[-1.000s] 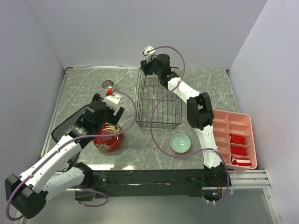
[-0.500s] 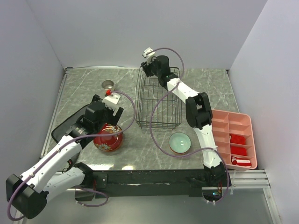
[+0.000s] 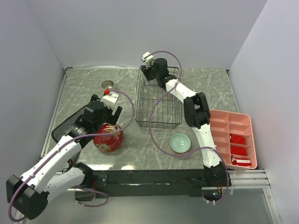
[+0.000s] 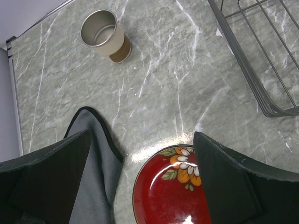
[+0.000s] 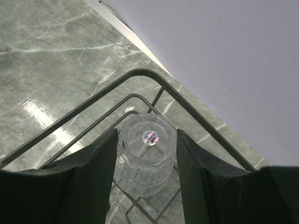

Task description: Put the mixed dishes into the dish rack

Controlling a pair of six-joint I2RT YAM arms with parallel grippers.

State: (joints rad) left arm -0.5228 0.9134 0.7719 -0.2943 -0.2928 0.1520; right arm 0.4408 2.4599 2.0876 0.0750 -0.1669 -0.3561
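The upside-down clear glass [image 5: 147,161] sits down among the wires inside the rack's corner, so my right gripper needs to open.
My left gripper [image 3: 106,122] [image 4: 141,136] is open, its fingers wide apart over the glossy red floral bowl [image 3: 108,137] [image 4: 170,191] on the table. The small tan cup [image 3: 108,84] [image 4: 105,36] stands upright at the far left. The pale mint-green bowl [image 3: 180,142] sits in front of the black wire dish rack [image 3: 138,100] [image 4: 261,88] [image 5: 93,102]. My right gripper [image 3: 149,70] [image 5: 147,140] is shut on an upside-down clear glass [image 5: 147,161] at the rack's far-left corner.
A black cloth [image 3: 70,123] [image 4: 93,168] lies at the left, beside the red bowl. A pink compartment tray [image 3: 233,137] with red items sits at the right edge. Walls close the table at the back and both sides.
My right gripper with the glass has shifted a little to the left, toward the rack's far-left corner. The left gripper has hardly moved over the red bowl.
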